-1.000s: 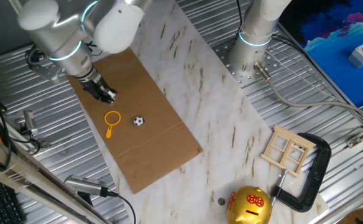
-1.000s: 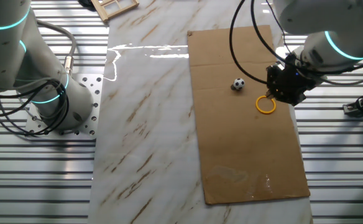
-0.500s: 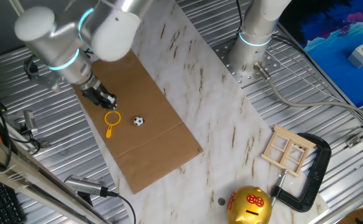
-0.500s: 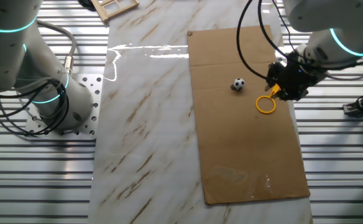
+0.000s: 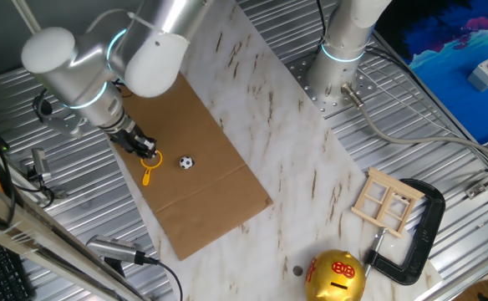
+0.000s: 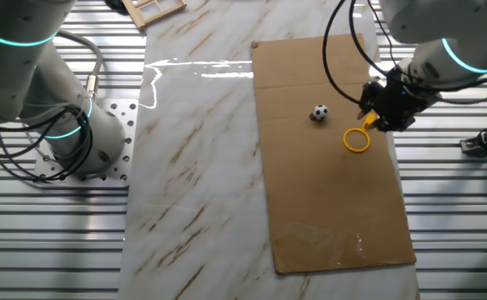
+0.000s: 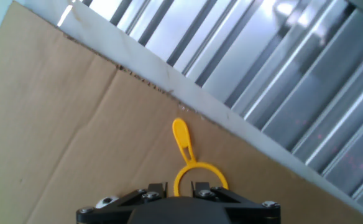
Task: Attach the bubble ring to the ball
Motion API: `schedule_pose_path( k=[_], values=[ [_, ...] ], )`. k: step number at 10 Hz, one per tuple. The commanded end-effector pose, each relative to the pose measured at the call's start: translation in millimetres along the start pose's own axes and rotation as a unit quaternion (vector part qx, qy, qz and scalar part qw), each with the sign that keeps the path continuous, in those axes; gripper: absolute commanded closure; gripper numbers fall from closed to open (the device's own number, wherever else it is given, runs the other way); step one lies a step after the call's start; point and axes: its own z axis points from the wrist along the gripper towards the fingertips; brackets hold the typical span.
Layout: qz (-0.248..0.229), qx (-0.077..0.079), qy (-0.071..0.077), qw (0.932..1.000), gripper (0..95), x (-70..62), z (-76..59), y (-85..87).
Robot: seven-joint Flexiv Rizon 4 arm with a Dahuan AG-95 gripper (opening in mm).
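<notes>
The bubble ring needs to go onto the ball (image 5: 185, 162), so my gripper needs to grab it by the handle's narrow neck (image 5: 149, 167) next to slip it on.
The yellow bubble ring (image 6: 357, 140) lies flat on the brown cardboard sheet (image 5: 206, 201). In one fixed view its handle (image 5: 148, 176) and most of its hoop show below my gripper (image 5: 143, 150), which covers only the hoop's upper edge. In the hand view the hoop (image 7: 200, 176) sits right at my fingertips (image 7: 158, 188) with the handle pointing away. My gripper (image 7: 179, 188) is open, its jaws on either side of the hoop's rim. The ball (image 5: 185, 162) (image 6: 319, 112), white with black patches, rests on the cardboard a short way from the ring. It is partly in the hand view.
The cardboard's edge and ribbed metal table (image 7: 281, 93) lie just beyond the ring's handle. A second arm's base (image 5: 340, 63) stands at the marble strip. A gold piggy bank (image 5: 338, 276), a wooden window frame (image 5: 388, 201) and a black clamp (image 5: 424, 230) sit far off.
My gripper has moved toward the ring and now sits over its hoop. The ring and the ball have not moved.
</notes>
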Motion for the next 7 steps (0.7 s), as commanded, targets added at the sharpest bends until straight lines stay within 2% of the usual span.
schedule_pose_path(
  k=[1, 4, 7],
  values=[
    [-0.006, 0.003, -0.009, 0.9999, 76.0, -3.3, 8.0, -4.4],
    [-0.008, 0.008, -0.016, 0.9998, 76.0, -10.9, 15.3, -7.2],
    [-0.007, 0.011, -0.016, 0.9998, 76.0, -20.3, 19.4, -5.9]
  ],
)
